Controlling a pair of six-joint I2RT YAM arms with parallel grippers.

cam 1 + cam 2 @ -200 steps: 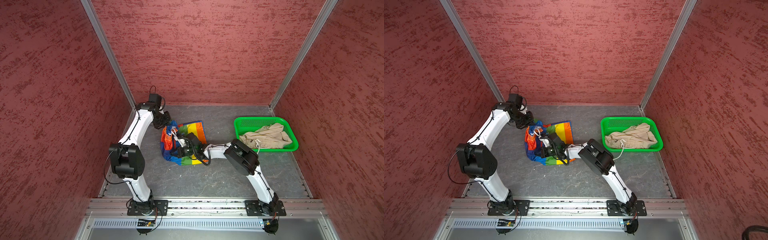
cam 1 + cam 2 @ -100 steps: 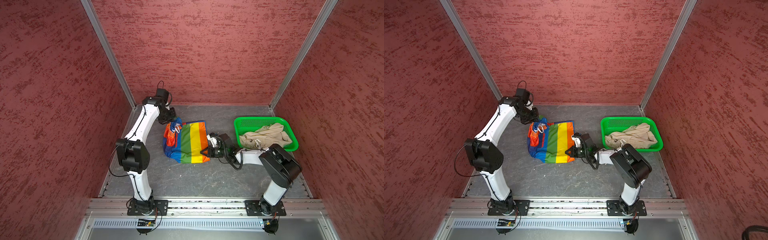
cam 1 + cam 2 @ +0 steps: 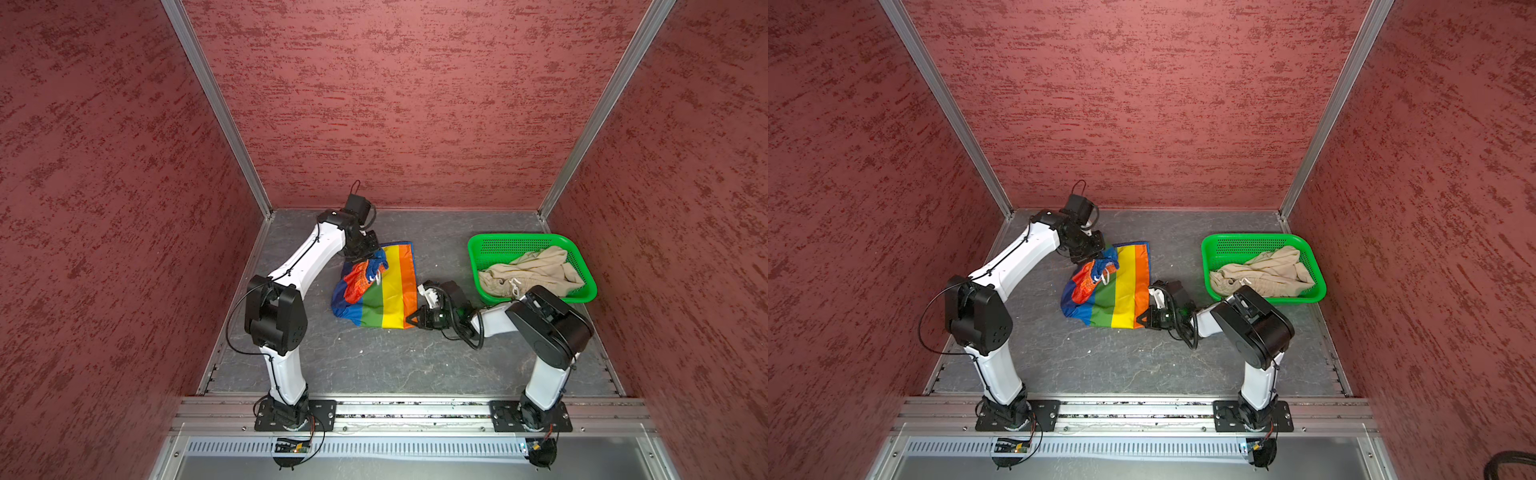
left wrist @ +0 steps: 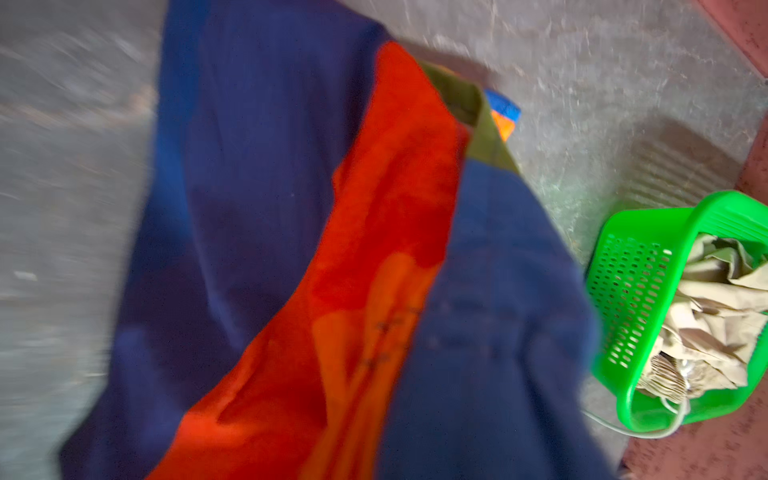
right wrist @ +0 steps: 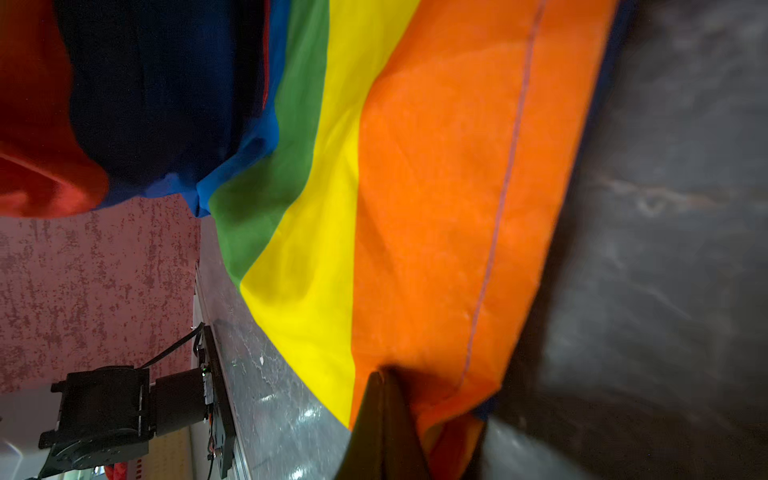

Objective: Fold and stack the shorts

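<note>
My left gripper should keep hold of the cloth and carry it about 7 cm across, toward the shorts' orange edge, before letting go, or it would drop bunched.
The rainbow-striped shorts (image 3: 384,297) (image 3: 1115,293) lie partly spread on the grey floor, bunched at their far left end. My left gripper (image 3: 369,251) (image 3: 1091,252) is at that bunched far corner, shut on the cloth. In the left wrist view blurred blue and red cloth (image 4: 332,270) hides its fingers. My right gripper (image 3: 411,320) (image 3: 1142,319) (image 5: 384,376) is shut on the near orange corner of the rainbow-striped shorts (image 5: 436,187). The beige shorts (image 3: 536,270) (image 3: 1266,270) (image 4: 715,324) lie crumpled in the basket with a white drawstring showing.
The green perforated basket (image 3: 519,239) (image 3: 1254,237) (image 4: 706,208) stands at the right, just behind the right arm's elbow. Red textured walls close three sides. A metal rail with both arm bases runs along the front edge.
The right gripper has moved to the right across the already spread striped panel of the rainbow shorts, to the near orange corner. The left gripper has moved to the right with its corner.
</note>
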